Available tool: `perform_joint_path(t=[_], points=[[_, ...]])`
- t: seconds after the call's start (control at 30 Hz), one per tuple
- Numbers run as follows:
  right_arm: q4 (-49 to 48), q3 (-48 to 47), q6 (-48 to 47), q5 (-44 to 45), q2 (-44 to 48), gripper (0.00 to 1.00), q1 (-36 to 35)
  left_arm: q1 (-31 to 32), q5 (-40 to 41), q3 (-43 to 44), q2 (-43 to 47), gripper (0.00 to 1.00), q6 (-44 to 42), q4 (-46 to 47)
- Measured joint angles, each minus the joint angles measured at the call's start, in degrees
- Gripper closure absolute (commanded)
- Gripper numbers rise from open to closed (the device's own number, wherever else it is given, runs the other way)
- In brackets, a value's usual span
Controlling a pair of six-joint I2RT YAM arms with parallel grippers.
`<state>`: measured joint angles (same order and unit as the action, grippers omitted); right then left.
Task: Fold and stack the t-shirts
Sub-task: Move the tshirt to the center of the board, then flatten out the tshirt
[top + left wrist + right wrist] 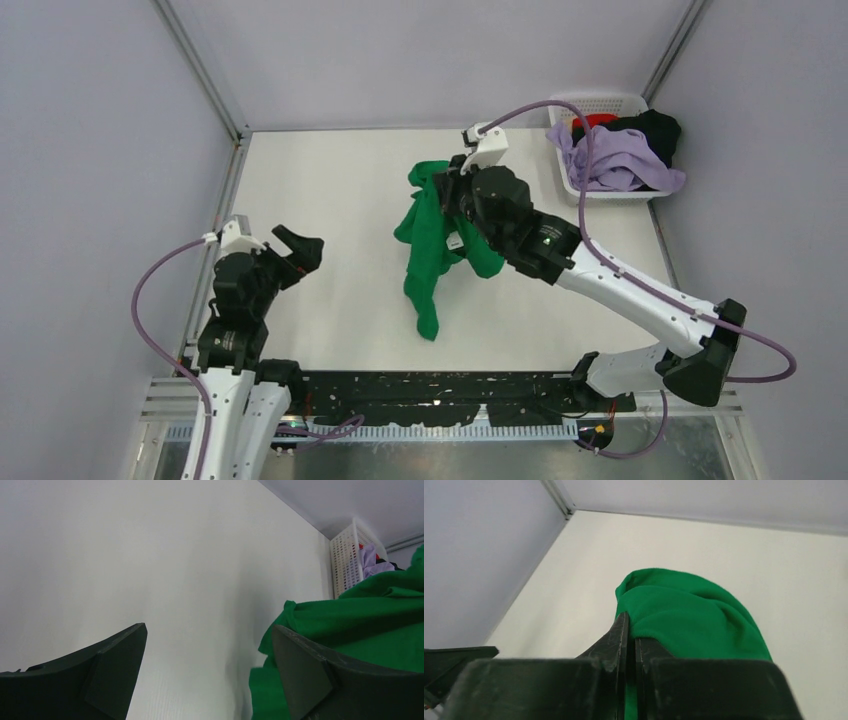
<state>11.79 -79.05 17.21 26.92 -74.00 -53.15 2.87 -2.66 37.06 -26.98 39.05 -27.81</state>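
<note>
My left gripper is going to grab the green t-shirt by its trailing lower end next, so both grippers can spread it flat for folding.
A bright green t-shirt hangs bunched over the middle of the white table, its lower end trailing onto the surface. My right gripper is shut on the shirt's upper part; in the right wrist view green cloth bulges out past the closed fingers. My left gripper stands wide open near the table's left edge, with nothing between its fingers. In the left wrist view the green shirt fills the right side beyond the right finger. Lavender, black and red t-shirts lie heaped in the basket.
A white slotted plastic basket stands at the table's far right corner; it also shows in the left wrist view as the basket. Grey walls close in the table at the left, back and right. Bare white table lies between my left gripper and the hanging shirt.
</note>
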Motion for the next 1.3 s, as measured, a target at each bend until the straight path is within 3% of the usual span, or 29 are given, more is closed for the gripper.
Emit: perform_joint_path(t=[0.13, 0.2, 0.27, 0.3, 0.33, 0.4, 0.53, 0.67, 0.8, 1.03, 1.3], points=[[-0.2, 5.1, 3.6, 3.5, -3.9, 0.69, 0.5, 0.0, -0.7, -1.2, -3.0, 0.01, 0.8, -0.4], [0.0, 6.7, 5.3, 3.2, -8.7, 0.52, 2.1, 0.0, -1.7, -1.5, -6.2, 0.01, 0.9, -0.5], [0.5, 6.9, 7.2, 0.9, -14.5, 0.29, 5.2, 0.0, -3.3, -2.2, -9.0, 0.01, 1.0, -0.3], [0.8, 6.9, 8.3, -0.5, -17.1, 0.11, 7.3, 0.4, -4.5, -2.9, -10.6, 0.01, 1.1, 0.1], [1.3, 6.9, 9.4, -1.9, -19.3, 0.04, 9.2, 0.9, -5.3, -3.7, -11.8, 0.01, 1.2, 0.3], [1.7, 7.7, 11.2, -3.5, -21.4, 0.04, 12.1, 3.6, -6.1, -5.3, -14.3, 0.01, 1.3, 0.9], [1.3, 12.3, 12.6, -1.0, -19.8, 0.05, 15.4, 15.3, -6.6, -8.6, -16.5, 0.01, 1.5, 2.3], [-1.7, 19.9, 12.2, 1.3, -13.1, 0.05, 15.3, 26.4, -6.9, -9.2, -20.5, 0.01, 1.5, 7.0], [-5.7, 29.0, 11.3, 2.5, -4.0, 0.05, 15.4, 32.9, -6.9, -8.6, -28.0, 0.04, 1.7, 12.3], [-8.6, 41.6, 11.5, 3.1, 7.5, 0.04, 17.0, 41.2, -6.9, 1.4, -45.6, 0.11, 1.6, 16.1], [-11.6, 49.5, 13.0, 2.5, 11.0, 0.04, 17.3, 47.1, -4.0, 15.5, -62.4, 0.24, -0.5, 16.2]])
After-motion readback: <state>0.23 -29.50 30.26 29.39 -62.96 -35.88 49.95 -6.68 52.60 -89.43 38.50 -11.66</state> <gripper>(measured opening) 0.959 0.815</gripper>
